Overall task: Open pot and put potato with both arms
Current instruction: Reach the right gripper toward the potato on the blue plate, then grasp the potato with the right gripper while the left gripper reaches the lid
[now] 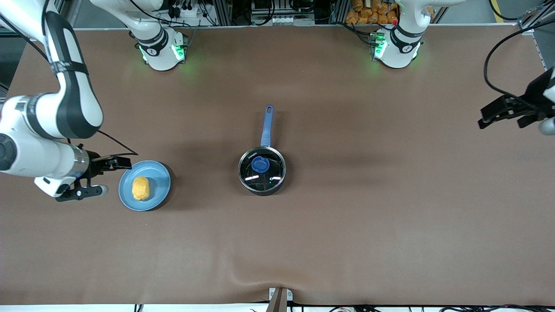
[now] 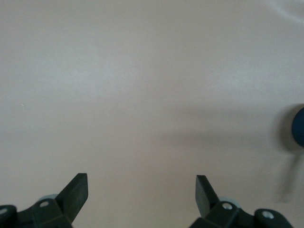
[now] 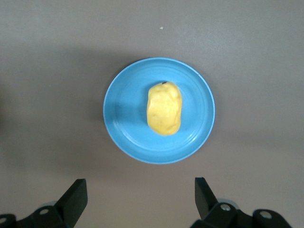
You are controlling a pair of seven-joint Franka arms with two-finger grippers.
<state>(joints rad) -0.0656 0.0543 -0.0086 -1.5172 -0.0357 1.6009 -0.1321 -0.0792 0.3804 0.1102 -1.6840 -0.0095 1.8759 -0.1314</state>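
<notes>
My right gripper grabs the potato across its long, nearly straight facing sides next, since the potato (image 1: 140,188) curves round at its narrow ends.
The black pot (image 1: 277,177) stands mid-table with its glass lid (image 1: 269,174) on, blue knob (image 1: 259,164) on top. Its blue handle (image 1: 266,125) points toward the robots' bases. The yellow-orange potato (image 1: 140,188) lies on a light-blue plate (image 1: 160,177) toward the right arm's end of the table. My right gripper (image 1: 113,176) is open and empty, beside the plate at its outer edge. The right wrist view shows the potato (image 3: 164,108) on the plate (image 3: 123,109), past my open right gripper (image 3: 141,194). My left gripper (image 1: 481,118) is open and empty over bare table at the left arm's end, as its wrist view (image 2: 141,192) shows.
The brown table cover (image 1: 347,225) is bare around the pot and plate. A dark blue rounded shape (image 2: 299,126) shows at the edge of the left wrist view; I cannot tell what it is. Both arm bases (image 1: 160,52) stand along the table's robot edge.
</notes>
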